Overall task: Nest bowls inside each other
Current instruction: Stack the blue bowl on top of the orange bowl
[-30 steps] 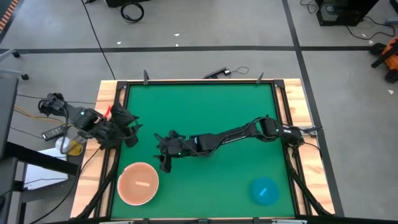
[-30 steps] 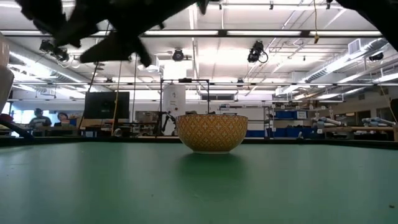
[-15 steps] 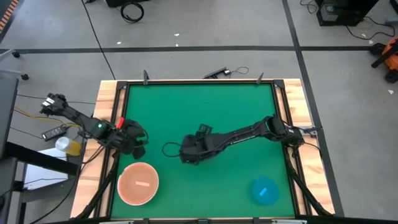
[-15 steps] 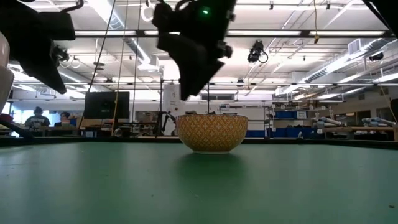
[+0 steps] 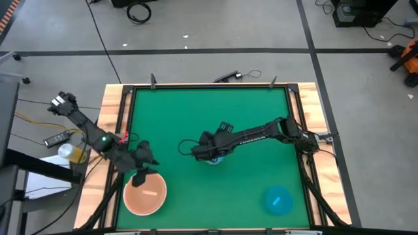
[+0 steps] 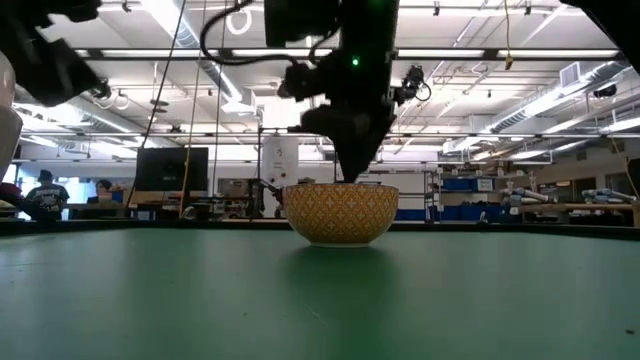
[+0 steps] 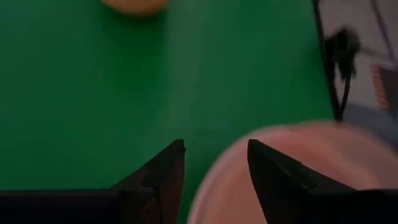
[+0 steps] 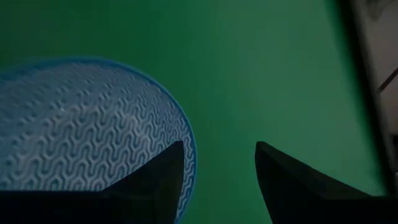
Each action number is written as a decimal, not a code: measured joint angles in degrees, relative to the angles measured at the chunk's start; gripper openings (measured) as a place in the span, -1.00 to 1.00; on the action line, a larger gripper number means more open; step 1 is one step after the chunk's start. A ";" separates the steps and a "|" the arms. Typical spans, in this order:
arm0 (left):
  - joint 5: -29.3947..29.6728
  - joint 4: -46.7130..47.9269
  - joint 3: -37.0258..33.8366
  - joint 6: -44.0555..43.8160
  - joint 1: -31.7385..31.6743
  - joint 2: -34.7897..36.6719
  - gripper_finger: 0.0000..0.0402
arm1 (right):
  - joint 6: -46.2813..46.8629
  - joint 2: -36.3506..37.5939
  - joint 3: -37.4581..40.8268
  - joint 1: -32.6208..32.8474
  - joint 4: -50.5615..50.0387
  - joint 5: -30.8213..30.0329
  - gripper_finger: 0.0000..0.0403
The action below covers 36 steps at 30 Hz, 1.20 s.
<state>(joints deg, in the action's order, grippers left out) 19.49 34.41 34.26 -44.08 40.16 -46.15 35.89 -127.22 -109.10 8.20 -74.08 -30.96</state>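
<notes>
I will grab the patterned bowl by its blue rim (image 8: 191, 132) with my right gripper next, to put it inside the tan-peach bowl.
A tan-peach bowl (image 5: 145, 193) stands upright near the table's front left corner. My left gripper (image 5: 142, 172) hangs open above its far rim. In the left wrist view the rim (image 7: 214, 180) runs below the gap between the fingers (image 7: 214, 163). A patterned bowl (image 6: 340, 213), pale blue inside (image 8: 81, 130), stands upright at mid-table. My right gripper (image 5: 206, 154) is open just above it, pointing steeply down, with the rim (image 8: 188, 146) beside one finger. A solid blue bowl (image 5: 279, 200) stands at the front right.
The green mat (image 5: 209, 111) is bare across its far half. A raised black frame (image 5: 111, 130) edges the table. Cables and a bottle (image 5: 69, 151) lie beyond the left edge. The right arm (image 5: 261, 134) stretches across the mat's right half.
My left gripper has gone toward the table's near edge and down, tipping downward, and now hangs over the tan-peach bowl's far rim. My right gripper has drawn back toward the table's right and tipped from nearly level to steeply down, over the patterned bowl. The bowls have not moved.
</notes>
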 joint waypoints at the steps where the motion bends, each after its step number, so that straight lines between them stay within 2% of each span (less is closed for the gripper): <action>1: -0.08 0.69 0.00 -1.22 1.41 -0.86 -0.12 | -0.39 0.00 0.67 -0.54 0.52 1.17 -0.03; 5: -0.14 0.80 0.00 -4.19 5.51 -4.45 -0.12 | -2.89 -0.04 2.75 -2.10 3.52 6.28 -0.07; 9: 0.19 0.58 0.00 -5.26 6.83 -7.04 -0.12 | -5.87 -0.07 3.59 -2.97 8.96 11.49 -0.15; 14: 0.68 -0.76 0.20 -5.30 6.78 -10.41 -0.12 | -7.55 -0.04 3.54 -3.92 12.36 15.78 -0.38; 21: 0.30 2.20 2.14 -5.59 6.78 -11.43 -0.12 | -7.75 0.19 3.34 -5.32 12.55 16.79 -0.91; 24: 0.83 7.40 5.76 -4.53 6.94 -11.78 -0.14 | -8.03 0.15 1.96 -5.05 12.75 15.00 -0.92; 30: 4.44 9.30 11.27 1.62 7.41 -11.66 -0.26 | -11.17 -0.20 -4.82 -1.15 19.17 8.16 -0.95; 34: 6.73 14.87 15.31 0.43 7.57 -11.65 -0.29 | -14.42 -0.19 -8.62 0.33 25.80 8.09 -0.96; 36: 9.73 19.14 17.27 -1.83 8.55 -11.65 -0.29 | -16.69 -0.17 -9.94 0.81 28.57 8.06 -0.96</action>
<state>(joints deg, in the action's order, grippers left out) 29.22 53.55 51.53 -45.91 48.70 -57.80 19.20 -127.39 -119.04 9.02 -45.52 -22.90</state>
